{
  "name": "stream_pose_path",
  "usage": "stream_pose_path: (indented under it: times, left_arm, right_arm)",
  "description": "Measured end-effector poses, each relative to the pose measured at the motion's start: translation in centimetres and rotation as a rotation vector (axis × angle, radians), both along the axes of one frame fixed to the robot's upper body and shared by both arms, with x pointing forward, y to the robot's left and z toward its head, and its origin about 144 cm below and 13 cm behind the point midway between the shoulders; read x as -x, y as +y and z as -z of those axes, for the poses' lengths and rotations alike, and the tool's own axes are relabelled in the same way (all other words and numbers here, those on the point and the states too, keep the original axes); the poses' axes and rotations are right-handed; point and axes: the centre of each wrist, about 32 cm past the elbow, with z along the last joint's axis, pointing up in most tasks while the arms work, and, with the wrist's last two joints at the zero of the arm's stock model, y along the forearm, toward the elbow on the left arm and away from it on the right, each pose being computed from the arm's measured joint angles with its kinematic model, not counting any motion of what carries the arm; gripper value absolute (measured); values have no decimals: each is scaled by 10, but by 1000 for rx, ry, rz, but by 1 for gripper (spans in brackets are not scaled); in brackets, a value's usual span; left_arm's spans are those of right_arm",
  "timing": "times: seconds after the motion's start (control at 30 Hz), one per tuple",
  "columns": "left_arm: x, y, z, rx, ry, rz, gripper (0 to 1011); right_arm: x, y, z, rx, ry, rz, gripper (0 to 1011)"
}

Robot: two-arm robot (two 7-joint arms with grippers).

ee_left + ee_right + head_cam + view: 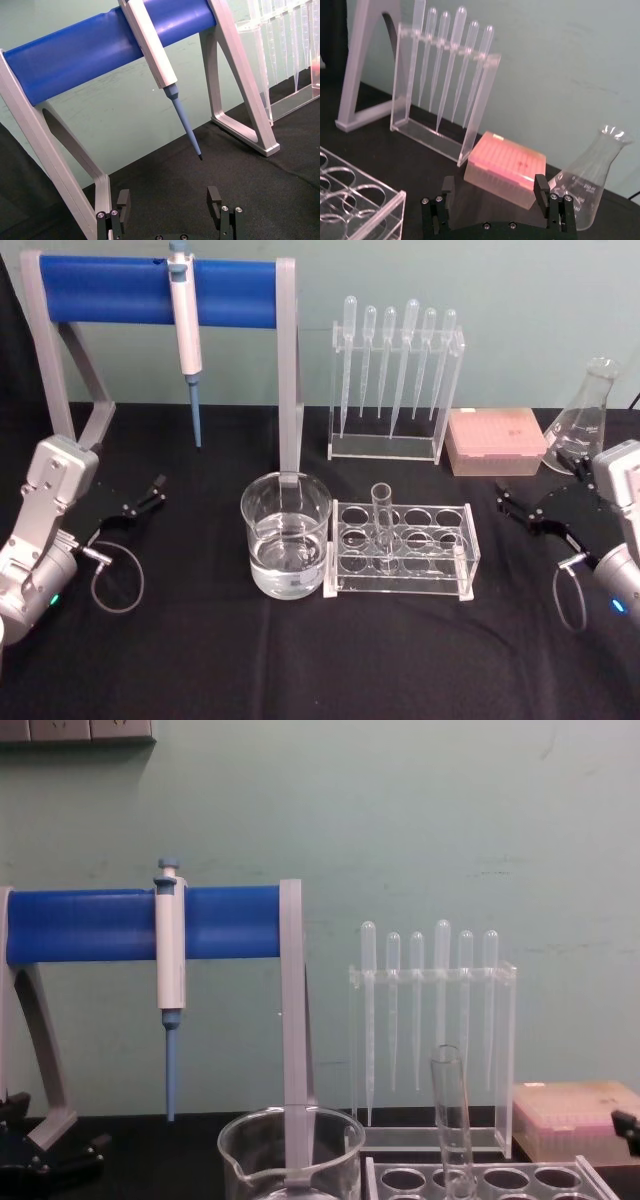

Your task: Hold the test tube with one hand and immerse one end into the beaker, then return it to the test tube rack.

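The test tube's lower end is surrounded by the rack's hole (455, 1180), so my right gripper should next grab the tube by its exposed side above the rack (453, 1120).
The test tube (382, 512) stands upright in a hole of the clear rack (440, 575) at table centre. In the chest view the test tube (450, 1115) rises above the rack (590, 1175). Just left of the rack is the beaker (285, 540), holding clear liquid, with its rim (290, 1125) low in the chest view. My left gripper (157, 491) hovers open at the left, well away from the beaker. Its empty fingers (123, 202) face the blue stand. My right gripper (503, 500) hovers open to the right of the rack, with nothing between its fingers (541, 186).
A blue-barred stand (150, 290) with a hanging pipettor (186, 330) sits at the back left. One of its legs (289, 390) stands just behind the beaker. A pipette rack (395, 380), a pink tip box (495, 440) and a conical flask (588, 415) line the back right.
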Motion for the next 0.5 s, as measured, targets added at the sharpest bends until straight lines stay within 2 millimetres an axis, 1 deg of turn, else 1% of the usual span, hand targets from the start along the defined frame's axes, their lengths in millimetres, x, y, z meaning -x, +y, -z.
stream_pose_path:
  times: [0.27,0.5]
  left_arm:
    - [0,0,0,0,0,0,1000]
    - [0,0,0,0,0,0,1000]
  right_arm:
    - [7,-7,-22,-56,-36,-33,1002]
    - [19,-19,-46,-92,-37,-121,1002]
